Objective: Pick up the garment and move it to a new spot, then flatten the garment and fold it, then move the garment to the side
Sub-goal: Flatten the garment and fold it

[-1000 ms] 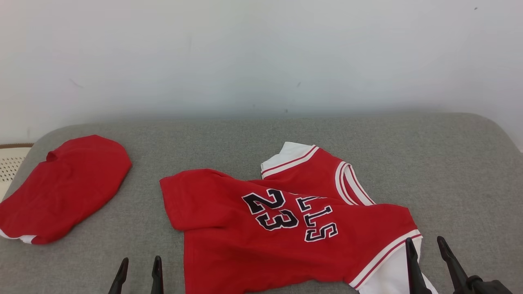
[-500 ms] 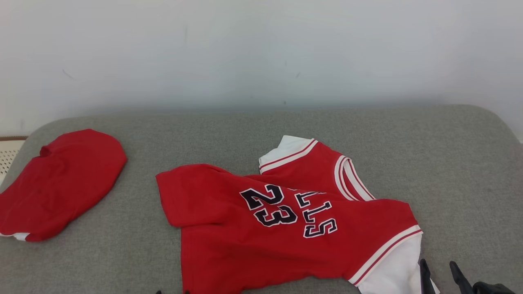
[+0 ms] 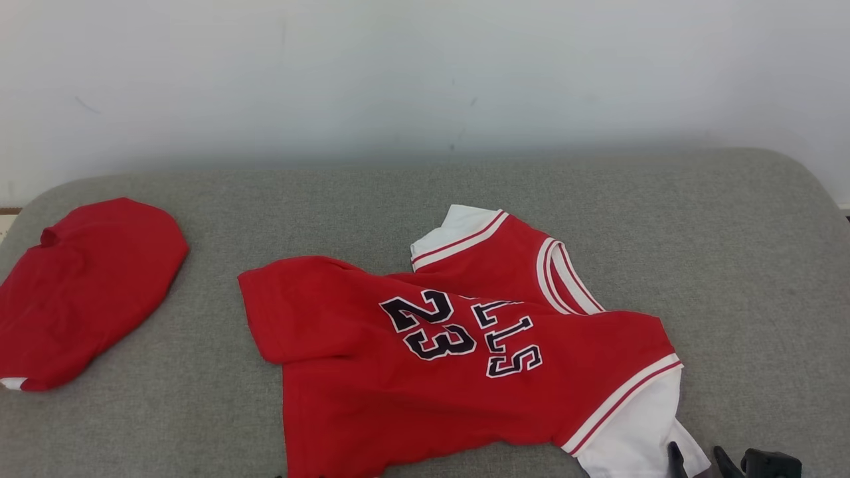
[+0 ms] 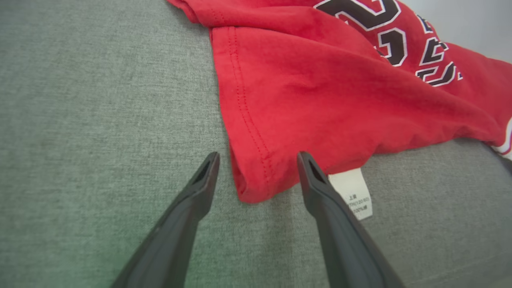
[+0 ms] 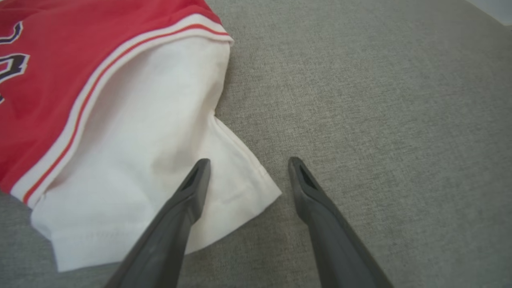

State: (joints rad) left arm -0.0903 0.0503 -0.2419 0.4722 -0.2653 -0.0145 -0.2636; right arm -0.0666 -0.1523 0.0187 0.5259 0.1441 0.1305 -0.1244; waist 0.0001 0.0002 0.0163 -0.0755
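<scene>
The jersey's folded hem corner (image 4: 257,187) sticks out between my left gripper's fingers while the jersey's red body lies loose, and my left gripper will grab that corner next.
The garment (image 3: 372,392), a red jersey with "23" in black and white-trimmed sleeves, lies crumpled in the middle of a grey padded surface (image 3: 730,265). In the left wrist view my left gripper (image 4: 258,158) is open, and the jersey's red hem corner (image 4: 256,176) lies between its fingers, next to a white care label (image 4: 354,192). My right gripper (image 5: 248,163) is open over the corner of the white sleeve (image 5: 152,132), left finger above the cloth, right finger above bare grey fabric. Its tips (image 3: 697,455) peek in at the head view's lower right, by the sleeve.
A second red garment (image 3: 80,285) lies bunched at the far left of the grey surface. A pale wall (image 3: 425,66) runs behind the back edge. Bare grey fabric stretches to the right of the jersey and along the back.
The whole head view has shifted, so the camera moved. Both grippers sit lower in it: the left one has dropped past the bottom edge, the right shows just its tips. The jersey lies as before.
</scene>
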